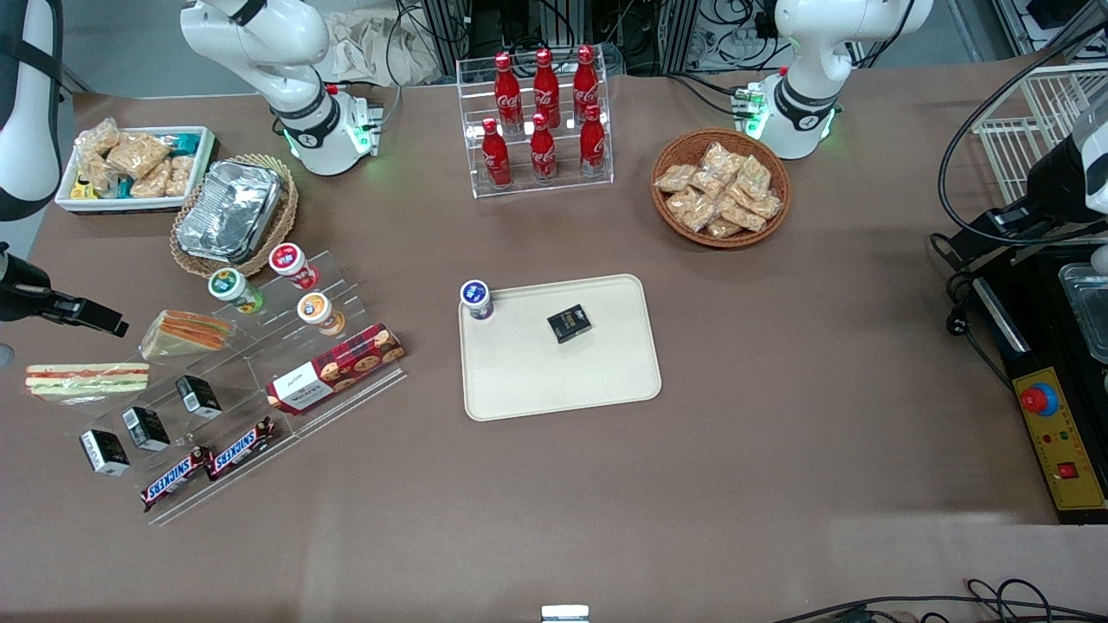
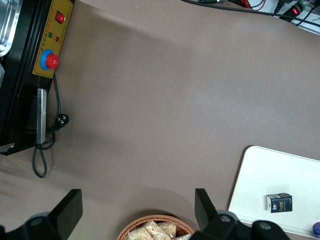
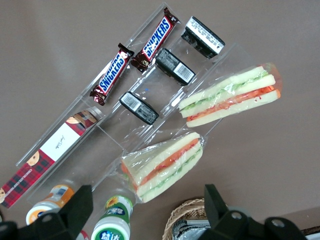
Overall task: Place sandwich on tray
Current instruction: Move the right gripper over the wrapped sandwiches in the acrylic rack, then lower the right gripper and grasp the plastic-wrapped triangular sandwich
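Note:
The long white-bread sandwich needs to go on the cream tray (image 1: 537, 372), so the robot's right gripper needs to grab the sandwich (image 1: 87, 380) near one wrapped end next.
The sandwich (image 1: 86, 379) (image 3: 230, 97) is a clear-wrapped wedge of white bread with thin red and green stripes. It lies on my right gripper's side, on the back tier of the clear acrylic rack. The cream tray (image 1: 537, 372) (image 2: 270, 175) sits mid-table, carrying a small black box (image 1: 569, 323) and a blue-lidded cup (image 1: 476, 298) at one corner. My right gripper (image 1: 99, 320) (image 3: 147, 210) hangs open above the table near the sandwich, holding nothing. It is closer to the orange-filled sandwich (image 1: 186, 333) (image 3: 162, 165) and a green-labelled cup (image 3: 112, 222).
The acrylic rack (image 1: 260, 381) holds black boxes, Snickers bars, a biscuit pack and cups. A foil container in a wicker basket (image 1: 232, 212) and a white snack bin (image 1: 134, 169) lie farther back. Cola bottles (image 1: 541, 121) and a snack basket (image 1: 720, 186) stand farther from the front camera than the tray.

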Tool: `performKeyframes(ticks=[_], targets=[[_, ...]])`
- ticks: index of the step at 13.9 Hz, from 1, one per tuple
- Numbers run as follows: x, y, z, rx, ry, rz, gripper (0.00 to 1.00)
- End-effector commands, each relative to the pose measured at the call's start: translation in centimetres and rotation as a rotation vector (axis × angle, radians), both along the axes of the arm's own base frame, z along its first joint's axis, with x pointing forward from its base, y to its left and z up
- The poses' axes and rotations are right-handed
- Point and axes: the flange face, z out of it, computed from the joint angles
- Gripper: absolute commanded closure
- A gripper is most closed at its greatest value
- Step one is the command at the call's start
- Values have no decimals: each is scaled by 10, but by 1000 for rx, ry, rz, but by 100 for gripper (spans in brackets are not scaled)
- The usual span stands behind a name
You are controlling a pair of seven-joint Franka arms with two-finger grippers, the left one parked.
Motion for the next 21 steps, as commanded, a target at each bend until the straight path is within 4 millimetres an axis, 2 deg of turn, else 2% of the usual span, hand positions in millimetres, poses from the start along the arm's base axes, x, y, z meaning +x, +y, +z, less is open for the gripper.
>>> performKeyframes(ticks=[1,3,5,6,7,10,11,12,16,18,21], targets=[[1,-4,4,-12,3,-12,1],[2,-5,-2,2,13,-35,1],[1,-15,-4,-4,8,-282,1],[3,-12,-6,-19,1,-408,1],[5,-11,-6,-24,-5,-498,1],[6,-27,-6,-6,-36,-700,1],[8,-35,-14,-8,-37,-723,1],[10,-51,-26,-9,-37,-752,2],[13,-92,-49,-5,-81,-882,2],[17,-100,-66,-7,-81,-939,2],[25,-105,-81,-8,-105,-1000,2]])
